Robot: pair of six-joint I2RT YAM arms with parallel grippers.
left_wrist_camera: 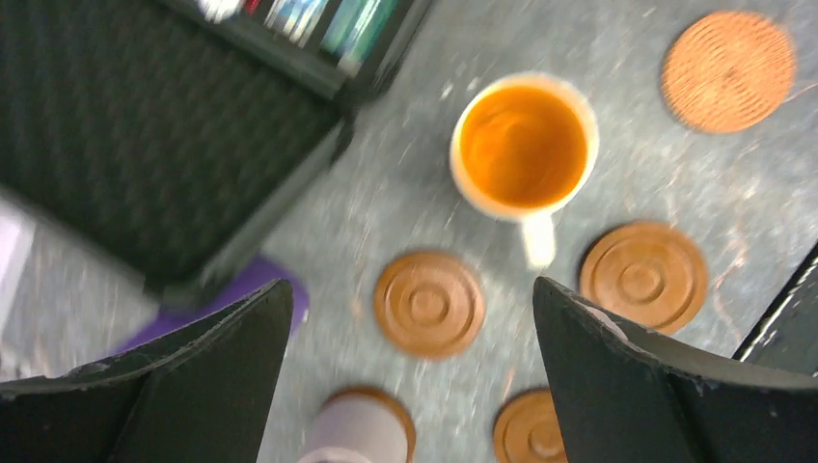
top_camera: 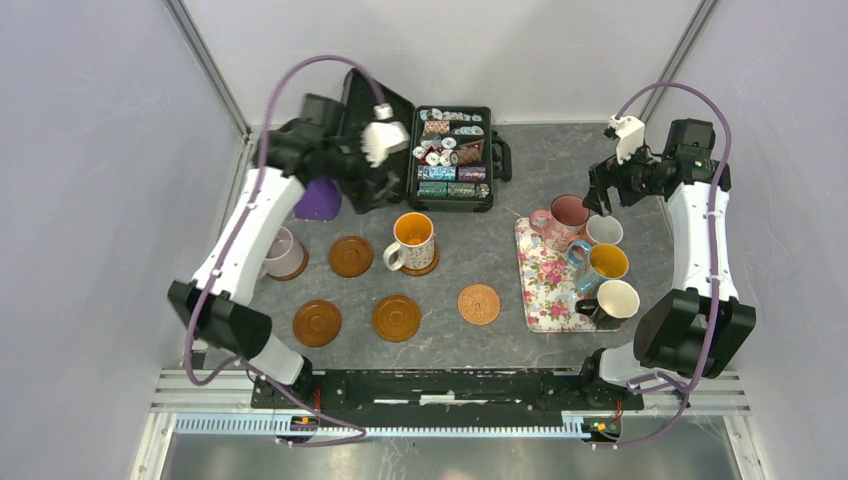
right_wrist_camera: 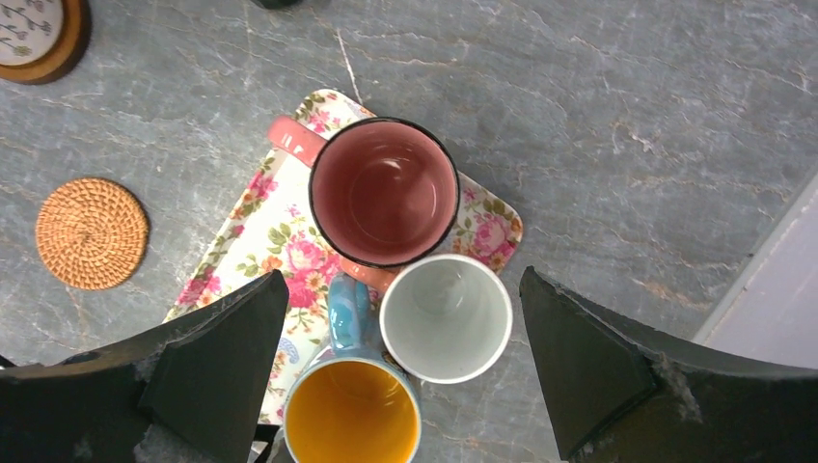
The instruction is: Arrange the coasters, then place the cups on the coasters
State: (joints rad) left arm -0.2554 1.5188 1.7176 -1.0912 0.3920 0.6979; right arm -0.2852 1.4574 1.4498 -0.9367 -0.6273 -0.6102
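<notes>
I will grab the pink cup by its handle (top_camera: 538,221) with my left gripper next, so its base can sit on a coaster.
Two cups stand on brown coasters: the lilac cup (top_camera: 281,250) (left_wrist_camera: 355,434) and the floral cup with orange inside (top_camera: 413,238) (left_wrist_camera: 524,145). Bare brown coasters (top_camera: 351,256) (top_camera: 317,323) (top_camera: 396,318) (left_wrist_camera: 429,303) and the tan woven coaster (top_camera: 479,304) (right_wrist_camera: 92,232) lie flat. The pink cup (top_camera: 567,214) (right_wrist_camera: 384,191), white cup (top_camera: 604,231) (right_wrist_camera: 446,318), blue cup with yellow inside (top_camera: 604,264) (right_wrist_camera: 352,410) and black cup (top_camera: 614,302) cluster at the floral tray (top_camera: 543,290). My left gripper (top_camera: 358,178) (left_wrist_camera: 410,285) hangs open, high over the coasters. My right gripper (top_camera: 600,195) (right_wrist_camera: 402,274) is open above the pink and white cups.
An open black case (top_camera: 455,158) of poker chips stands at the back centre, its lid (left_wrist_camera: 145,125) under my left wrist. A purple object (top_camera: 318,200) lies beside the lid. Grey walls close in on both sides. The left wrist view is blurred.
</notes>
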